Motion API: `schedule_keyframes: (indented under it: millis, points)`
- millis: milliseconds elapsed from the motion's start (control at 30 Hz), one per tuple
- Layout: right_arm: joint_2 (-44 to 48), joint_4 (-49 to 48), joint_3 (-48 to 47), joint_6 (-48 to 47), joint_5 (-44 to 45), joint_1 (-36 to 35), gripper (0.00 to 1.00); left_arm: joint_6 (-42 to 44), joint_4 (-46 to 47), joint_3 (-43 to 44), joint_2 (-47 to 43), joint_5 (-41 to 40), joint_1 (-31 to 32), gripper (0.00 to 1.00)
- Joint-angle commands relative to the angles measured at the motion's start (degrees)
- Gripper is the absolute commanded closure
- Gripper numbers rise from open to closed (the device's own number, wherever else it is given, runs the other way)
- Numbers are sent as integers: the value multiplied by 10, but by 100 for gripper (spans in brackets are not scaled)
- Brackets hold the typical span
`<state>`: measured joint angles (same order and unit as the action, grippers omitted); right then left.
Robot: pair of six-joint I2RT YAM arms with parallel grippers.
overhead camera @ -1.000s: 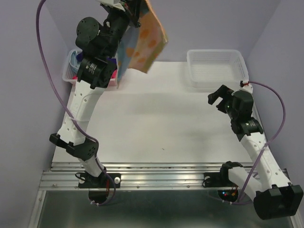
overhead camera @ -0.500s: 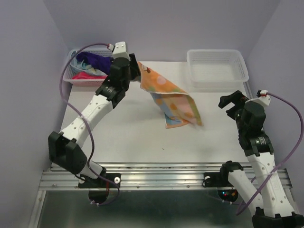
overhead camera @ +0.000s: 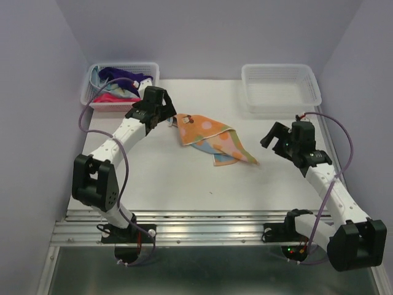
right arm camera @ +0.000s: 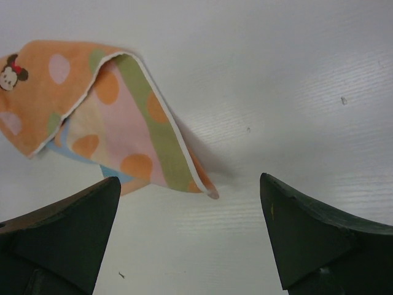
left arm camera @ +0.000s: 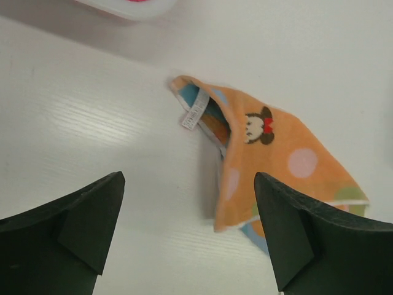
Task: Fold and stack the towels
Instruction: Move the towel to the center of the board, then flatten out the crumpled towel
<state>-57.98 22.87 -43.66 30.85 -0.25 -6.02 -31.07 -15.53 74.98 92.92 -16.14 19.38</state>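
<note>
My right gripper is due to pinch the orange towel's pointed corner by its white edge next, leaving another corner free, to spread and fold the towel.
An orange towel (overhead camera: 212, 138) with pale spots and a cartoon mouse lies loosely crumpled on the middle of the white table. In the left wrist view this towel (left arm camera: 270, 153) is just ahead and to the right of my left gripper (left arm camera: 187, 184), which is open and holds nothing. The left gripper (overhead camera: 171, 118) hovers at the towel's left corner. My right gripper (overhead camera: 270, 135) is open to the right of the towel. In the right wrist view the towel (right arm camera: 104, 117) is up and left of the open gripper (right arm camera: 189, 181). A purple towel (overhead camera: 120, 75) and a pink-red towel (overhead camera: 110, 97) lie in the left basket.
A white mesh basket (overhead camera: 150, 66) stands at the back left and holds the other towels. A second white mesh basket (overhead camera: 279, 66) stands at the back right. Purple walls close in the table on the left, right and rear.
My left arm swung down from high at the back with the orange towel, opened and let it drop on the table. The right gripper moved left toward the towel.
</note>
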Motion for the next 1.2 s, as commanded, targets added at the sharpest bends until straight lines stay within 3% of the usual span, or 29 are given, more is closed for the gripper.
schedule_keyframes:
  millis: [0, 267, 500, 667, 733, 1000, 1167]
  points:
    - [-20, 3, 25, -6, -51, -3, 0, -14, 64, -82, -74, 35, 45, 1]
    - [-16, -29, 102, -38, -140, -17, 0, -41, 149, -217, -138, 114, 116, 1]
    - [-73, -64, 90, -60, -106, -56, 3, -56, 152, -256, -145, 90, 161, 1]
    - [-134, -88, 75, -79, -66, -80, 20, -61, 170, -276, -145, 81, 176, 1]
    - [-144, -105, 77, -79, -62, -86, 33, -63, 175, -282, -142, 81, 178, 1]
    - [-155, -124, 71, -91, -48, -90, 44, -55, 183, -283, -129, 83, 184, 1]
    - [-146, -127, 68, -98, -57, -90, 72, -51, 184, -280, -127, 83, 186, 1]
